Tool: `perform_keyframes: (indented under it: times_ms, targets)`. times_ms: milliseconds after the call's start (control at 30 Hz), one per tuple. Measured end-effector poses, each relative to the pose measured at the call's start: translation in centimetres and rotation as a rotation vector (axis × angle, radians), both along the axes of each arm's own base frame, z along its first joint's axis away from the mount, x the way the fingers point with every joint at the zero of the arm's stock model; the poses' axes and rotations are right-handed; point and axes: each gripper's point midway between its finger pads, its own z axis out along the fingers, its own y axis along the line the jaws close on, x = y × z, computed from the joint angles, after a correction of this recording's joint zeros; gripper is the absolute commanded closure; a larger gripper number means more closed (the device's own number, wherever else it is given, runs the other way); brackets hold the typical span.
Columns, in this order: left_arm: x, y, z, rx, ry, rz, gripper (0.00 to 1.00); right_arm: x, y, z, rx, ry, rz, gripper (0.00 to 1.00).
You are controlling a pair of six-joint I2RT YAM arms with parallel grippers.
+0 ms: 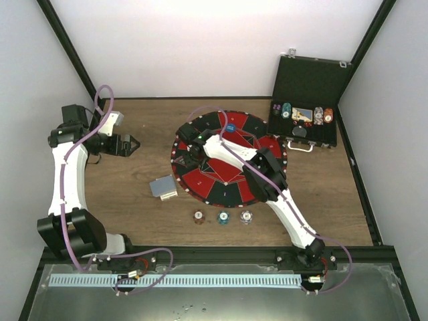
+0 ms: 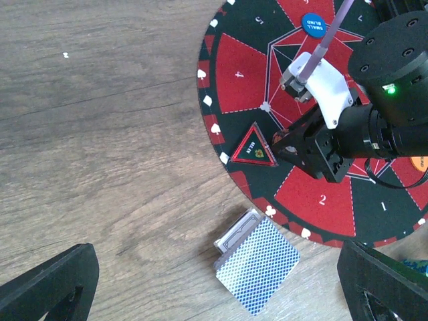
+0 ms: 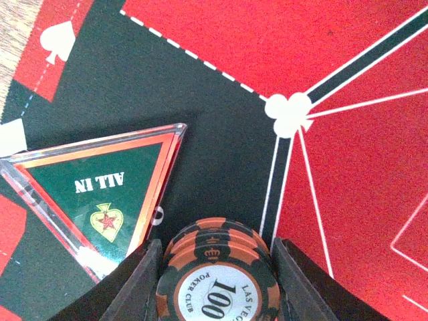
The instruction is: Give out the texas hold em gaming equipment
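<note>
My right gripper opens now, since the chip stack's lower edge (image 3: pixel 212 223) meets the mat's black panel (image 3: pixel 212 200) beside the marker, so the stack would stand.
My right gripper (image 3: pixel 217 287) is shut on a short stack of orange-and-black "100" poker chips (image 3: pixel 215 267), low over the round red-and-black mat (image 3: pixel 200 114), just right of a clear triangular "ALL IN" marker (image 3: pixel 100 194). From above, the right gripper (image 1: pixel 186 159) is at the mat's (image 1: pixel 221 194) left part. A blue button disc (image 1: pixel 230 127) lies on the mat's far side. The deck of blue-backed cards (image 2: pixel 257 264) lies on the wood beside the mat's left edge. My left gripper (image 1: pixel 132 144) hangs open and empty, left of the mat.
Three chip stacks lie in a row on the wood in front of the mat: orange (image 1: pixel 198 217), teal (image 1: pixel 223 217), pale (image 1: pixel 247 217). The open black case (image 1: pixel 304 100) with more chips stands at the back right. White walls enclose the table.
</note>
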Motion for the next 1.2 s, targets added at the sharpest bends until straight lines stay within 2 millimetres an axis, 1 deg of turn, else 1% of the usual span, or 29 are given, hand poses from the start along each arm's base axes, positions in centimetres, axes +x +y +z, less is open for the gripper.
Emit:
perform_keyframes:
  times_ms: [33, 67, 133, 267, 300, 433, 500, 567, 633, 667, 700, 733, 767, 800, 833, 867, 900, 933, 1000, 1067, 1133, 1200]
  targets:
    - [0.0, 0.0, 0.0, 0.000, 0.000, -0.002, 0.00, 0.0, 0.1, 0.0, 0.003, 0.002, 0.001, 0.71]
    - [0.0, 0.0, 0.0, 0.001, 0.000, -0.003, 0.00, -0.1, 0.1, 0.1, 0.005, 0.004, 0.002, 0.67]
    - [-0.1, 0.0, 0.0, 0.002, 0.000, -0.005, 0.00, -0.1, 0.2, 0.1, 0.007, 0.006, 0.003, 0.53]
    - [-0.1, 0.0, 0.0, 0.005, -0.003, -0.008, 0.00, -0.1, 0.1, 0.1, 0.003, 0.008, 0.002, 0.37]
    - [-0.1, 0.0, 0.0, 0.005, -0.004, -0.008, 0.00, -0.1, 0.0, 0.1, 0.002, 0.007, 0.001, 0.34]
    - [-0.2, -0.1, 0.2, 0.007, -0.009, -0.009, 0.00, -0.2, -0.3, 0.5, -0.011, 0.002, -0.005, 0.31]
    - [-0.3, -0.1, 0.3, 0.007, -0.010, -0.010, 0.00, -0.4, -0.5, 1.4, -0.026, -0.016, -0.008, 0.30]
    - [-0.3, -0.1, 0.3, 0.007, -0.009, -0.010, 0.00, -0.5, -0.7, 3.2, -0.027, -0.048, -0.015, 0.29]
    - [-0.4, -0.1, 0.3, 0.007, -0.008, -0.011, 0.00, -1.3, -0.9, 5.7, -0.013, -0.085, -0.019, 0.26]
    - [-0.4, -0.1, 0.3, 0.006, -0.008, -0.011, 0.00, -2.1, -1.0, 6.9, -0.006, -0.100, -0.019, 0.24]
    - [-0.4, -0.1, 0.3, 0.006, -0.007, -0.011, 0.00, -3.4, -1.0, 8.4, 0.008, -0.116, -0.010, 0.23]
    - [-0.4, -0.1, 0.3, 0.006, -0.008, -0.011, 0.00, -4.4, -0.9, 9.3, 0.018, -0.125, -0.004, 0.21]
    - [-0.4, -0.2, 0.3, 0.005, -0.008, -0.012, 0.00, -6.1, -0.8, 10.3, 0.032, -0.133, 0.012, 0.19]
    - [-0.4, -0.2, 0.3, 0.004, -0.008, -0.012, 0.00, -7.6, -0.5, 11.0, 0.041, -0.135, 0.029, 0.18]
    - [-0.5, -0.2, 0.4, 0.003, -0.009, -0.013, 0.00, -9.7, -0.2, 11.4, 0.051, -0.135, 0.052, 0.18]
    - [-0.5, -0.3, 0.5, 0.002, -0.012, -0.014, 0.00, -11.8, 0.1, 11.3, 0.055, -0.126, 0.076, 0.17]
    - [-0.6, -0.3, 0.6, 0.001, -0.014, -0.014, 0.00, -13.3, 0.3, 11.0, 0.054, -0.116, 0.092, 0.17]
    - [-0.7, -0.4, 0.7, -0.001, -0.017, -0.016, 0.00, -15.5, 0.3, 10.0, 0.041, -0.094, 0.117, 0.16]
    - [-0.8, -0.4, 0.9, -0.003, -0.024, -0.018, 0.00, -19.1, 0.3, 7.6, 0.000, -0.047, 0.159, 0.16]
    - [-0.8, -0.5, 1.0, -0.004, -0.026, -0.019, 0.00, -21.8, -0.5, 5.2, -0.050, -0.001, 0.180, 0.16]
    - [-0.9, -0.5, 1.0, -0.005, -0.025, -0.020, 0.00, -23.5, -1.6, 3.4, -0.093, 0.030, 0.184, 0.16]
    - [-1.0, -0.6, 1.0, -0.006, -0.023, -0.020, 0.00, -24.3, -2.3, 2.5, -0.116, 0.046, 0.175, 0.16]
